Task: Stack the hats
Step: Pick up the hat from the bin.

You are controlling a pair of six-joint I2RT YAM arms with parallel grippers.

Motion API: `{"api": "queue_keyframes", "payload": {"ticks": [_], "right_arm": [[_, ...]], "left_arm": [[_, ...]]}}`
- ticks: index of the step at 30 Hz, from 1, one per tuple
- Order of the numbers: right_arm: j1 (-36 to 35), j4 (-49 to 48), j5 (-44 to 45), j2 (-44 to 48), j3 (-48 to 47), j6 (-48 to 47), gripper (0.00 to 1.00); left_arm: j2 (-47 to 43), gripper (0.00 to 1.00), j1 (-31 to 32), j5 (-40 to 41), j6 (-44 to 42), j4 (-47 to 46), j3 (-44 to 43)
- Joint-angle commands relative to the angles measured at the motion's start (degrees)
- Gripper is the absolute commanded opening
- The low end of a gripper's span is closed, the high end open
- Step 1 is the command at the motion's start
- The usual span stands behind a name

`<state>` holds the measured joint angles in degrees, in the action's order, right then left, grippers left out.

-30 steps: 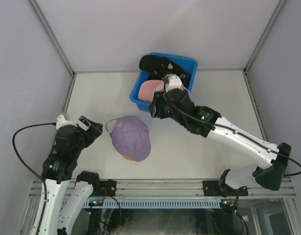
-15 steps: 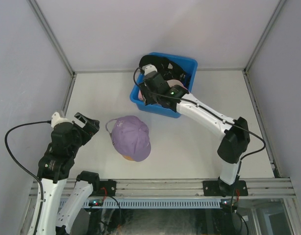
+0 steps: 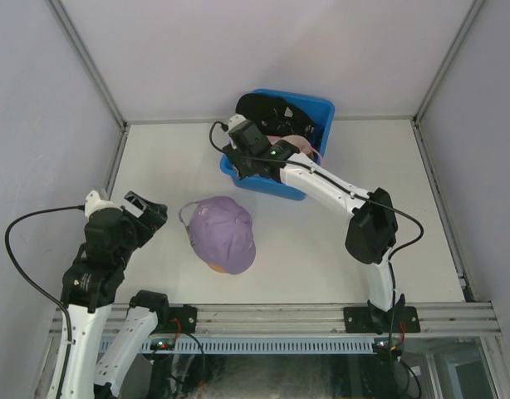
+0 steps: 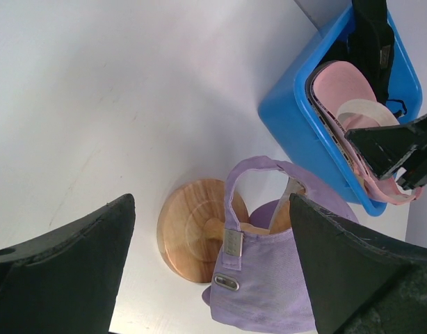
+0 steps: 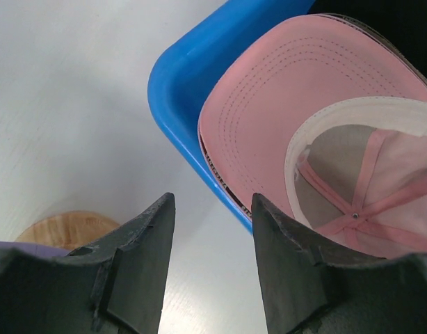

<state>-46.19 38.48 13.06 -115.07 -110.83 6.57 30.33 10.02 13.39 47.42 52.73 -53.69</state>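
Note:
My right gripper reaches the overturned pink hat next and grabs it by its brim edge (image 5: 217, 163). That leaves the pink hat's top free to turn upright for stacking.
A lavender hat (image 3: 223, 233) sits on a round wooden head-form stand (image 4: 190, 232) near the table's front; its strap and buckle face the left wrist camera (image 4: 263, 275). A pink hat (image 5: 297, 111) lies upside down in the blue bin (image 3: 281, 184), its brim against the bin's near left corner. A black hat (image 3: 266, 107) rests on the bin's far rim. My right gripper (image 3: 237, 160) hangs open over that near left corner, the bin rim and pink brim (image 5: 224, 182) just beyond its fingertips (image 5: 158, 216). My left gripper (image 3: 147, 214) is wide open, left of the lavender hat, holding nothing.
The blue bin (image 5: 182, 76) stands at the back of the white table against the rear wall. Grey walls close in the left, right and back sides. The right arm's elbow (image 3: 371, 224) rises over the table right of the lavender hat.
The right arm has swung in toward the bin's left front corner, its elbow folding from the far right toward the middle. The left arm has risen slightly.

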Motion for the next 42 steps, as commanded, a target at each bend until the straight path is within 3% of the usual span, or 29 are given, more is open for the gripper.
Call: {"api": "queue_keyframes", "payload": {"ticks": [1,21,26,37,42], "right_arm": [[0.5,0.5,0.0,-1.4,-3.6,-2.5,0.48],[2.5,2.3,1.2,-8.6,-9.2,-6.5,0.47],[3.3,2.9,0.2,-9.8,-10.3,-6.7,0.39],[3.8,4.3,-0.6,-10.4,-12.7,-7.2,0.01],[3.7,4.6,-0.2,-9.2,-12.8,-7.0,0.0]], "left_arm": [[-0.1,0.95,-0.4,0.6,-0.1,-1.1,-3.1],[0.6,0.95,-0.4,0.8,0.1,-2.8,-2.1],[0.9,0.96,-0.4,0.8,0.3,-3.4,-1.5],[1.5,0.96,-0.4,0.7,0.3,-4.4,-1.5],[1.3,0.97,-0.4,0.7,0.3,-4.4,-1.6]]}}
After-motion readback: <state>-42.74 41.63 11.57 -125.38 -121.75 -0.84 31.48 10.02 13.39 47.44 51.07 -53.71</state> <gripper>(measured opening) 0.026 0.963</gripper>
